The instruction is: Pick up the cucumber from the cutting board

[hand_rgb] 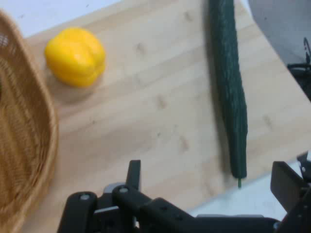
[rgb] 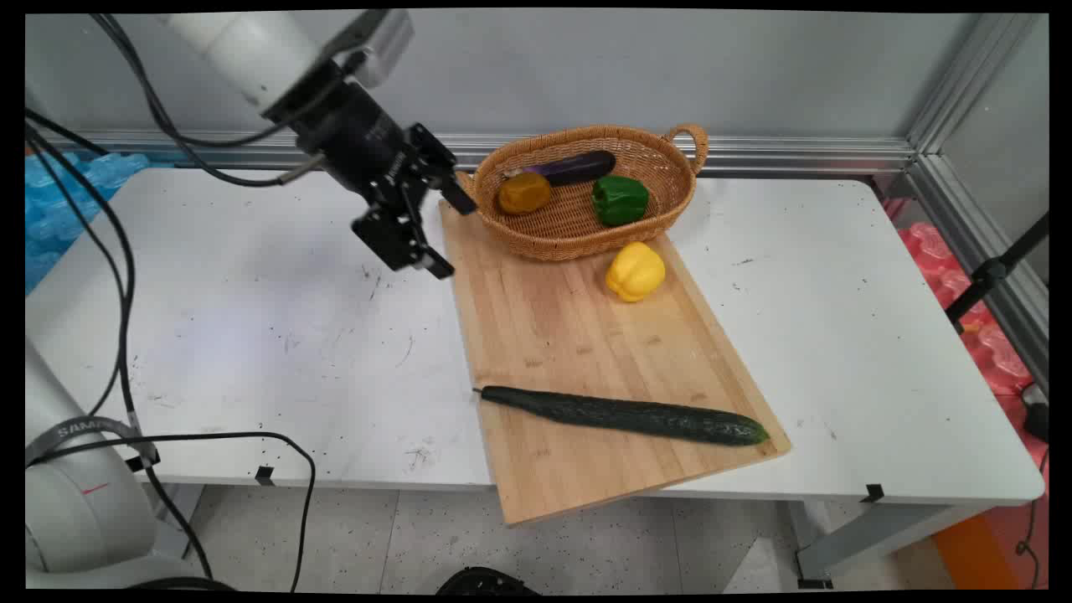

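Note:
The long dark green cucumber needs to go into the wicker basket (rgb: 586, 226), so my gripper should grab it by its middle (rgb: 623, 413) next.
My black gripper (rgb: 452, 236) hangs open and empty above the far left corner of the wooden cutting board (rgb: 586, 352), close to the left end of the wicker basket (rgb: 586, 226). A yellow bell pepper (rgb: 635, 271) sits on the board just in front of the basket. A long dark green cucumber (rgb: 624, 414) lies across the board's near end. In the hand view the yellow pepper (hand_rgb: 75, 56) is at the upper left, the cucumber (hand_rgb: 229, 87) runs down the right side, and the basket's rim (hand_rgb: 29, 145) fills the left edge.
Inside the basket lie a green bell pepper (rgb: 620, 199), a brownish-orange pepper (rgb: 524, 193) and a dark purple eggplant (rgb: 574, 167). The board's near corner overhangs the table's front edge (rgb: 352, 481). Black cables (rgb: 126, 276) hang at the left.

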Controlling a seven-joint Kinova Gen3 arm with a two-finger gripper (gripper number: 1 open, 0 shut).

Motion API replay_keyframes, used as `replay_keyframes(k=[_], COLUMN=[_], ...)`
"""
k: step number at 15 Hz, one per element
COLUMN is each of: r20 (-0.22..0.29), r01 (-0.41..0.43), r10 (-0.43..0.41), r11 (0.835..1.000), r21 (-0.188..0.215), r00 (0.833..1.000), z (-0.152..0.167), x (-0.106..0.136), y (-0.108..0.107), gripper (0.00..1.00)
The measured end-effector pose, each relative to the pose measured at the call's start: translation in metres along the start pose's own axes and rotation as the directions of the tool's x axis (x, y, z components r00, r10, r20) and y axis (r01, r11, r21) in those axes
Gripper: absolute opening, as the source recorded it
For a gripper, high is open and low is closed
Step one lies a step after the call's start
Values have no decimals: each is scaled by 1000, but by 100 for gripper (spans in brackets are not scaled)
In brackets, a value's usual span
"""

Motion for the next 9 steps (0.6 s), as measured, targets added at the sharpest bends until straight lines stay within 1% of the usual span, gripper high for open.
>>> replay_keyframes(k=[4, 9], r20=[-23, -29], r01=[-32, -52], r10=[31, 51], r11=[999, 997], r21=[-25, -50], r00=[999, 998], z=[38, 82], x=[16, 28], y=[8, 17], gripper=[100, 100])
